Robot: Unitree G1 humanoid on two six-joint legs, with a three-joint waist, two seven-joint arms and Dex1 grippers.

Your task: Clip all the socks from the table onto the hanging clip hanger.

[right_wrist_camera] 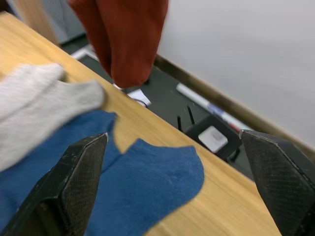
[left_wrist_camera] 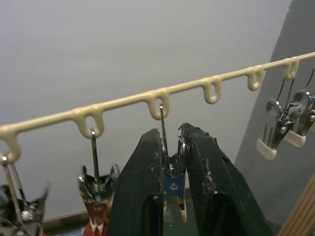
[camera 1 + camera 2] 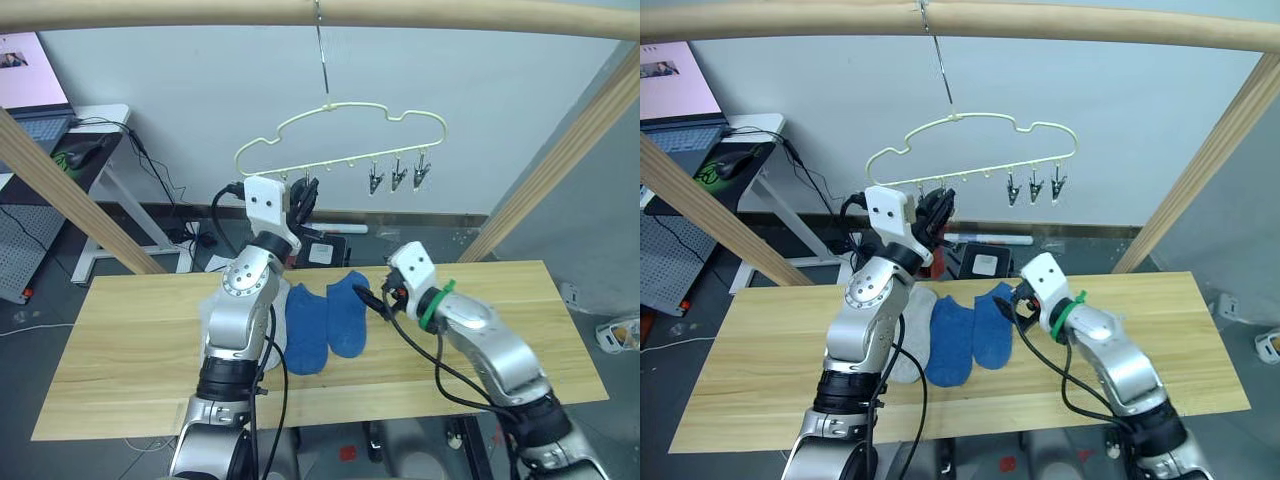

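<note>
The robot's right gripper should next grab the blue sock by its cuff [image 3: 350,283] [image 1: 189,162]. Then the sock can hang from the cream clip hanger.
The cream clip hanger [image 3: 340,112] hangs by its hook from the overhead beam. My left gripper [image 2: 170,142] is raised to its rail and shut on a silvery clip [image 2: 172,186]. A rust red sock [image 1: 129,34] hangs from clips beside it. Three free clips [image 3: 398,175] dangle at the rail's right end. Two blue socks [image 3: 306,330] [image 3: 348,315] lie side by side on the table [image 3: 140,340], with two light grey socks [image 3: 908,335] to their left, partly behind my left arm. My right gripper [image 1: 182,187] hovers open just above the right blue sock's top edge.
A thick wooden beam [image 3: 300,12] runs overhead, with slanted posts at left [image 3: 60,180] and right [image 3: 570,150]. A desk with a laptop [image 3: 40,110] stands at the back left. A black box [image 3: 325,250] lies on the floor behind the table.
</note>
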